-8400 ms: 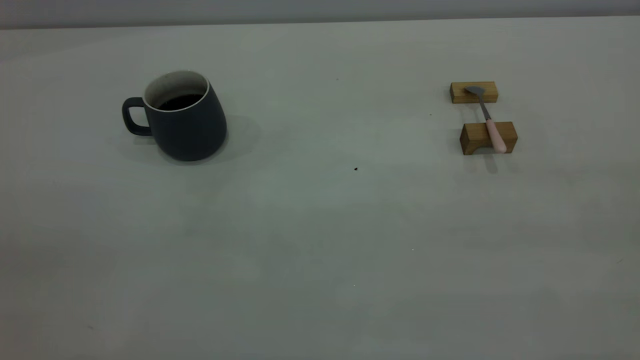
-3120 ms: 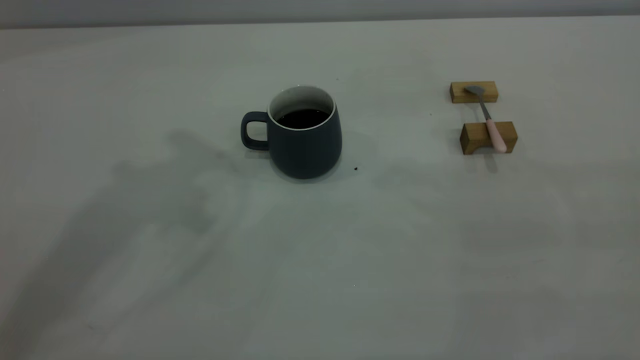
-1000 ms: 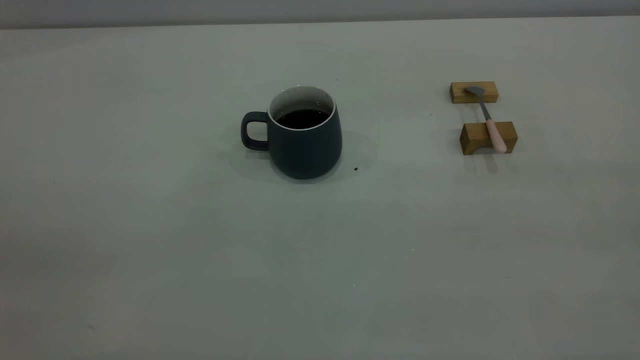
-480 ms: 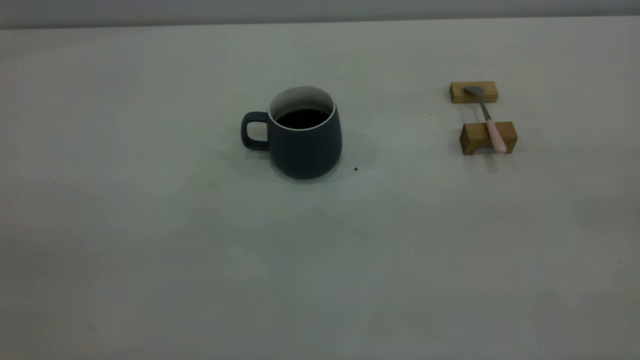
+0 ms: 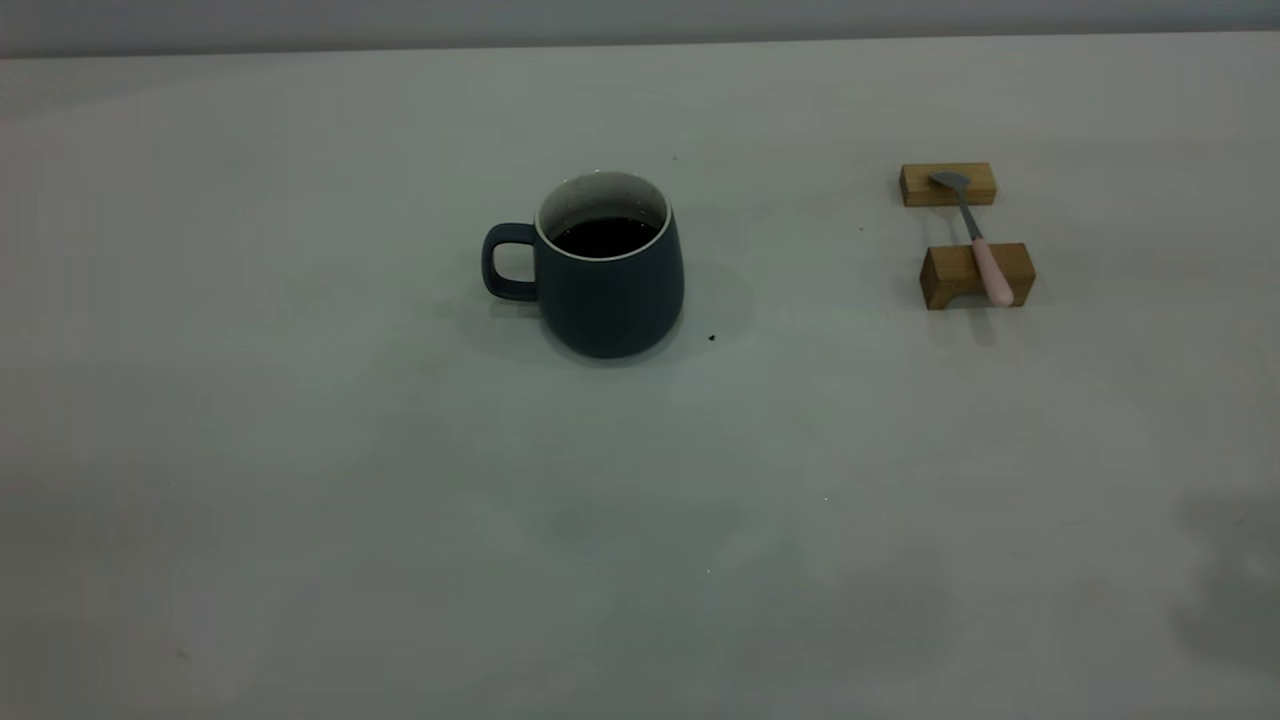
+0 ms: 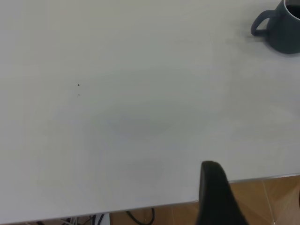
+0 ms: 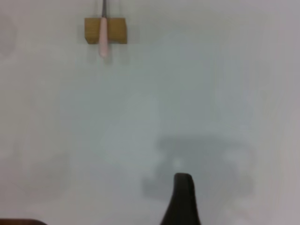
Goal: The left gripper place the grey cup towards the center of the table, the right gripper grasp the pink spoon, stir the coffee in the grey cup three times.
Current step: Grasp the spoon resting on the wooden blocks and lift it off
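My right gripper grabs the pink spoon by its pink handle [image 5: 992, 274] next, to stir the coffee in the grey cup [image 5: 610, 275].
The grey cup [image 5: 610, 275] stands upright near the middle of the table [image 5: 640, 520], handle to the left, with dark coffee [image 5: 604, 236] inside. Far right, the pink spoon [image 5: 985, 262] lies across two wooden blocks, its bowl on the far one. Neither arm shows in the exterior view. My left gripper [image 6: 255, 197] is open and empty over the table's near edge, with one finger [image 6: 213, 194] showing and the cup [image 6: 283, 28] far off. My right gripper [image 7: 243, 204] is open and empty above bare table, well short of the spoon [image 7: 103, 40].
Two tan wooden blocks [image 5: 948, 184] [image 5: 975, 275] carry the spoon at the right. A small dark speck [image 5: 711, 338] lies just right of the cup. An arm's shadow [image 5: 1230, 580] falls on the table's near right corner. A wood-look floor [image 6: 272, 197] shows beyond the table edge.
The cup went from the left to the table's middle and has since stayed put. The left arm's shadow has gone; a new shadow has come in at the near right.
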Robot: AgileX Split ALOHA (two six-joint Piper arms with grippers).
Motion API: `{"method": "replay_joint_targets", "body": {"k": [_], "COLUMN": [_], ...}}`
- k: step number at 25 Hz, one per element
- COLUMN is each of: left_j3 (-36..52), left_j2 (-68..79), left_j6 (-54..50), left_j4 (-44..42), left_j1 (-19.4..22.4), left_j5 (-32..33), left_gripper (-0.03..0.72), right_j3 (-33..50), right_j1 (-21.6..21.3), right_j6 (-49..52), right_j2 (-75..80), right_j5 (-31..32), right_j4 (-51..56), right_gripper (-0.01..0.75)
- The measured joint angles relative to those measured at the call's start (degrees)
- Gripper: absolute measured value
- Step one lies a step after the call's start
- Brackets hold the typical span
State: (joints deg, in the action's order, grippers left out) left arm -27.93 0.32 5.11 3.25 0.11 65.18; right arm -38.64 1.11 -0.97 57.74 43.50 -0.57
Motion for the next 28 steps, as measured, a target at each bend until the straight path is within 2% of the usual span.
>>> {"method": "replay_joint_targets", "body": {"k": [4, 10, 19, 28], "left_j3": [0.0, 0.0, 0.0, 0.0], "left_j2": [0.0, 0.0, 0.0, 0.0], "left_j6": [0.0, 0.0, 0.0, 0.0], "left_j4": [0.0, 0.0, 0.0, 0.0], "left_j1": [0.0, 0.0, 0.0, 0.0], "left_j5": [0.0, 0.0, 0.0, 0.0], "left_gripper": [0.49, 0.49, 0.49, 0.49], "right_j3": [-3.08, -10.73, -23.51, -31.39], "right_j1": [0.35, 4.53, 8.37, 10.98], "right_j6": [-3.92, -5.65, -7.23, -7.78], "right_j2": [13.36, 32.16, 54.85, 68.56], "right_j5": [-5.55, -10.98, -12.51, -12.46], "right_j4": [3.56, 5.08, 6.6, 6.81], "right_gripper": [0.727, 0.727, 0.717, 0.713]}}
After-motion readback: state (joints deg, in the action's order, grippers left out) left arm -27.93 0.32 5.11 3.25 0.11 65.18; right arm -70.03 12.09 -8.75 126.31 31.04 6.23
